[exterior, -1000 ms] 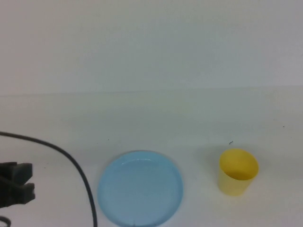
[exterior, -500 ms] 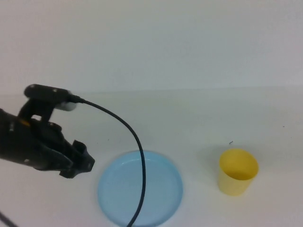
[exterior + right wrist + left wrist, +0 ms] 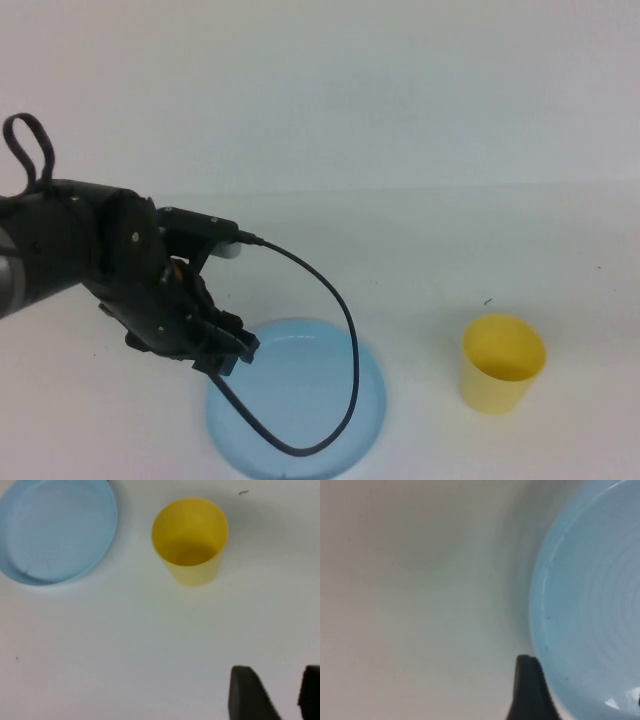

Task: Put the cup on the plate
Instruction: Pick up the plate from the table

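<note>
The plate spreads far wider than my left gripper's fingers open, so my left gripper should next grab the plate by its thin rim (image 3: pixel 213 385) (image 3: pixel 538 605).
The yellow cup (image 3: pixel 503 365) stands upright on the white table, to the right of the light blue plate (image 3: pixel 290 395) and apart from it. My left gripper (image 3: pixel 232 352) hangs over the plate's left rim, open and empty. In the left wrist view the plate (image 3: pixel 600 605) fills the side next to one dark fingertip (image 3: pixel 527 690), with the left gripper (image 3: pixel 582 680) above its rim. The right arm is out of the high view. In the right wrist view the right gripper (image 3: pixel 285 672) is open and empty, well short of the cup (image 3: pixel 190 540) and plate (image 3: pixel 55 530).
The left arm's black cable (image 3: pixel 345 310) loops over the plate. A small dark speck (image 3: pixel 488 302) lies on the table behind the cup. A white wall rises behind the table.
The left arm has swung in from the left edge, moving right and forward until its gripper is over the plate's left rim. Cup and plate have not moved.
</note>
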Available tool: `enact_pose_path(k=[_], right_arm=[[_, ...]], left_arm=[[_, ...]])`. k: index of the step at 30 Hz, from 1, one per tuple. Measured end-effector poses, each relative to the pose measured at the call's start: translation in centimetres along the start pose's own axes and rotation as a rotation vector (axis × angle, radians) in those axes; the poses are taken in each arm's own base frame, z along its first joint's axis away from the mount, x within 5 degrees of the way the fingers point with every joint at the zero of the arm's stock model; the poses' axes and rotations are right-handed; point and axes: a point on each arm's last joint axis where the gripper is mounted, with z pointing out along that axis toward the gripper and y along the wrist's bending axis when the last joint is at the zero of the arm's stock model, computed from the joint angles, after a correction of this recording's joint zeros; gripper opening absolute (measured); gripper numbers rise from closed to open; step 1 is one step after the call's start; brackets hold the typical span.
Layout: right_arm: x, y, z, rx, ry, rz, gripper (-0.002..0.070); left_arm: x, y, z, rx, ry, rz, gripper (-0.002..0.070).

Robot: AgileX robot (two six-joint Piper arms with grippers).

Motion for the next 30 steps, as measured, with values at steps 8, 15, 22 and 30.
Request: enact_pose_path(k=[8,15,22,30], right_arm=[[0.0,0.1,0.1,-0.019,-0.006,0.013,0.0251],[0.0,0.2,0.1,-0.025,-0.010,0.017,0.0251],[-0.1,0.2,0.1,-0.023,-0.023,0.020,0.0251],[-0.3,0.2,0.1,-0.021,-0.046,0.027,0.0251]], left_arm=[[0.1,0.1,3.1,-0.002,0.073,-0.030,0.0419],[0.3,0.2,4.4,-0.006,0.115,-0.025,0.0419],[0.9,0.3,5.7,-0.011,0.188,-0.012,0.0418],[1.0,0.4,6.0,-0.014,0.211,0.021,0.0204]])
